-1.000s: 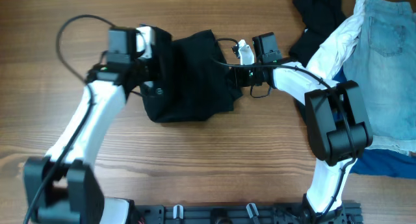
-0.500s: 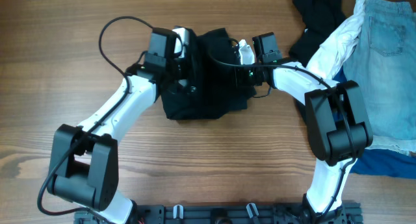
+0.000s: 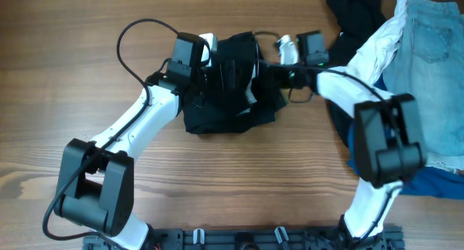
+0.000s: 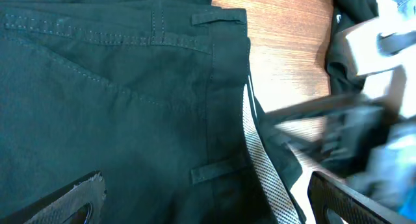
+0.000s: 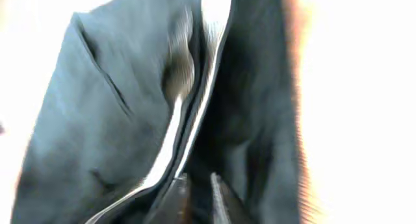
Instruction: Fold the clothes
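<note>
My left gripper grabs the folded black garment by its waistband at the pale lining edge (image 3: 251, 88) (image 4: 260, 156) next, to set the garment aside still folded.
A black garment (image 3: 228, 101) lies folded in a compact bundle at the table's middle. In the left wrist view its waistband and belt loops (image 4: 117, 87) fill the frame. My left gripper (image 3: 230, 75) hovers over the bundle's top, open (image 4: 208, 204), with one fingertip (image 4: 71, 198) at each lower corner and cloth beneath. My right gripper (image 3: 270, 67) sits at the bundle's right edge. In the blurred right wrist view its fingers (image 5: 198, 201) stand close together over dark cloth (image 5: 78, 120); whether they pinch it is unclear.
At the back right lies a heap of clothes: a black piece (image 3: 355, 14), a white one (image 3: 377, 47), light denim (image 3: 428, 69) and bright blue (image 3: 428, 181). The right arm (image 4: 364, 120) shows blurred in the left wrist view. Bare wood (image 3: 109, 25) surrounds the bundle.
My left gripper carried the garment's left part rightward over the rest, then its jaws spread wide and let go. The right gripper shifted slightly right and back.
</note>
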### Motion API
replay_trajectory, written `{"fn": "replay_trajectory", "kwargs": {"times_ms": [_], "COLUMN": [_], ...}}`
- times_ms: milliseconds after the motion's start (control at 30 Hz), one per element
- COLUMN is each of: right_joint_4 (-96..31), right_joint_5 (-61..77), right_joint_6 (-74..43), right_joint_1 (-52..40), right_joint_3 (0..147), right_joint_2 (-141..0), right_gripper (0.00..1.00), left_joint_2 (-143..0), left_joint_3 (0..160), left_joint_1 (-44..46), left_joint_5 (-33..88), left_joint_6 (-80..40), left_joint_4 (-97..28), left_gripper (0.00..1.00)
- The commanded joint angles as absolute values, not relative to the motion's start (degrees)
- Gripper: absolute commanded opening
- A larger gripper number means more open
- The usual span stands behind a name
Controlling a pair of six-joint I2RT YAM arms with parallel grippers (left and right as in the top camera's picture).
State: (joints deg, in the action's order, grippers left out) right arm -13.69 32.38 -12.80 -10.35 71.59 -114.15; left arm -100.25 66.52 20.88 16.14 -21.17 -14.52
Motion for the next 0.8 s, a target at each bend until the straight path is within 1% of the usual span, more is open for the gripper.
{"fn": "replay_trajectory", "kwargs": {"times_ms": [0,67,100,133,200,267,367,467,567,633,767], "right_joint_4": [-14.2,-15.3,-15.8,-16.4,-17.5,-18.6,-19.9,-20.2,-20.8,-21.8,-22.1], "right_joint_5": [32.0,31.9,31.9,32.0,32.0,31.4,28.8,28.7,28.8,28.7,28.7], "right_joint_6": [-12.7,-11.9,-11.9,-11.7,-10.6,-10.4,-10.5,-10.5,-10.5,-10.5,-10.5], "right_joint_1": [-6.4,-4.9,-4.4,-3.8,-3.0,-2.5,-2.4,-2.4,-2.4,-2.4,-2.4], "right_joint_3": [71.7,71.7,71.7,71.7,71.7,71.7,71.7,71.7,71.7,71.7,71.7], "right_joint_2": [-103.9,-101.3,-100.5,-99.7,-99.0,-99.0,-99.2,-99.2,-99.2,-99.2,-99.2], "right_gripper": [0.34,0.62,0.7,0.76,0.82,0.87,0.89,0.9,0.91,0.91,0.92], "left_joint_2": [-100.6,-100.6,-100.6,-100.6,-100.7,-100.9,-101.0,-101.1,-102.3,-104.4,-107.0], "left_joint_3": [67.8,67.8,67.8,67.8,67.8,67.8,67.8,67.8,67.8,67.8,67.8], "left_joint_1": [20.7,20.8,20.8,21.0,21.7,22.8,25.6,28.7,32.4,34.5,36.4], "left_joint_5": [15.4,15.4,15.4,15.5,15.6,15.6,16.4,14.8,1.6,-4.3,-2.5], "left_joint_6": [-21.5,-21.4,-20.7,-18.9,-12.0,-3.9,6.5,13.8,16.6,18.2,19.3], "left_joint_4": [-14.6,-15.7,-16.7,-17.9,-21.1,-24.3,-28.6,-31.3,-33.2,-33.9,-35.3], "left_gripper": [1.0,1.0,1.0,1.0,1.0,1.0,1.0,1.0,1.0,1.0,1.0]}}
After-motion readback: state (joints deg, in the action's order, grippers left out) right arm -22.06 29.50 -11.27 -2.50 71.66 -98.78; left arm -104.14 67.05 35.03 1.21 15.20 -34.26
